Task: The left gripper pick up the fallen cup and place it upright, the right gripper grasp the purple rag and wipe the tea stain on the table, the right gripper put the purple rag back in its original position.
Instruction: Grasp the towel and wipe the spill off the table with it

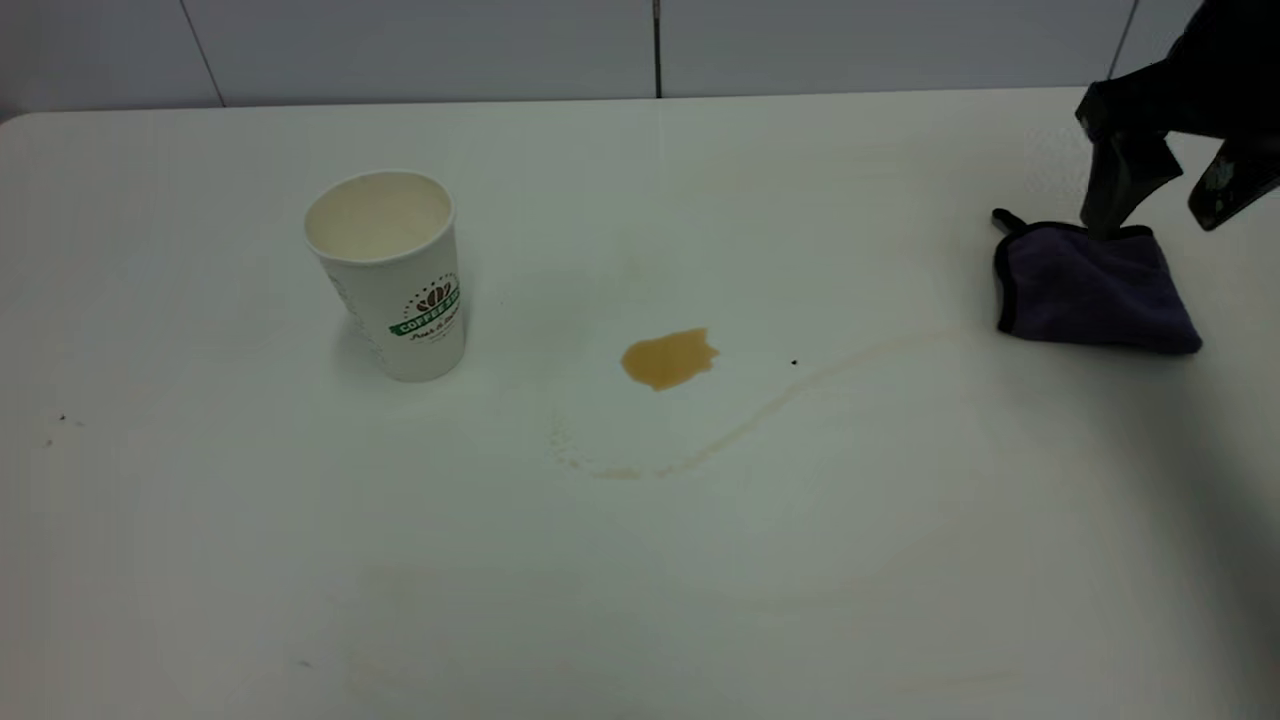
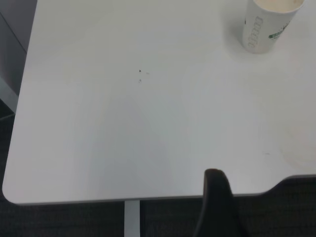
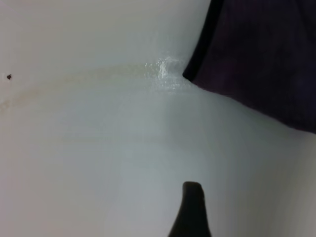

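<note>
The tea stain (image 1: 668, 358) needs to be wiped up, so my right gripper needs to grab the purple rag by its middle (image 1: 1098, 288) next.
The cup (image 1: 390, 275) stands upright at the table's left, mouth up, its green logo facing the camera; it also shows as the cup (image 2: 266, 24) in the left wrist view. The amber tea stain (image 1: 668, 358) lies mid-table, and a thin pale brown trail (image 1: 780, 400) curves off toward the right. The purple rag (image 1: 1090, 290) lies flat at the far right. My right gripper (image 1: 1155, 215) hangs open just above the rag's far edge. The left gripper is outside the exterior view; one of its dark fingers (image 2: 216, 197) shows over the table's edge, well away from the cup.
The white table (image 1: 640, 560) runs back to a grey panelled wall. A few dark specks (image 1: 62, 418) sit near the left side. In the right wrist view the rag (image 3: 261, 54) lies beside a wet glint on the trail (image 3: 165, 69).
</note>
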`<state>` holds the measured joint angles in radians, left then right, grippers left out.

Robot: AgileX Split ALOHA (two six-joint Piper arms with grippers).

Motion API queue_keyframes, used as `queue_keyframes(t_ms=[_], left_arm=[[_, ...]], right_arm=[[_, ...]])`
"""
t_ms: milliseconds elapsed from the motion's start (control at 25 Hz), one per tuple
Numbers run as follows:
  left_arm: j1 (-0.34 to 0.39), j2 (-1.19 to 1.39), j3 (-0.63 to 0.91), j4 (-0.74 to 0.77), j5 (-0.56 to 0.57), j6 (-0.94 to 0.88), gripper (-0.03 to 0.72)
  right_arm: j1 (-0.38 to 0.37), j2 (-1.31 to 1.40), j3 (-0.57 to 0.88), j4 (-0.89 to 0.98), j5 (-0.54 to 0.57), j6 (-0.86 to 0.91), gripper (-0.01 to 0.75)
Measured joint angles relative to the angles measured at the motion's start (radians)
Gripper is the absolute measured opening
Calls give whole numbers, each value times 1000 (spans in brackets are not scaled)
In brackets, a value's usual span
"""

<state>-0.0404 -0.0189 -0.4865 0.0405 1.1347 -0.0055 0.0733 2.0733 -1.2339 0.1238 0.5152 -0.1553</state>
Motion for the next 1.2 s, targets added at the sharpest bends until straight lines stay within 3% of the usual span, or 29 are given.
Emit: queue_keyframes(t_ms=[720,1200], left_arm=[[0,0,0,0,0,0,524],[0,0,0,0,0,-3,524]], right_arm=[[11,381,-342,-83,37,25,646],[-17,418,-387,-218,44,155,619]])
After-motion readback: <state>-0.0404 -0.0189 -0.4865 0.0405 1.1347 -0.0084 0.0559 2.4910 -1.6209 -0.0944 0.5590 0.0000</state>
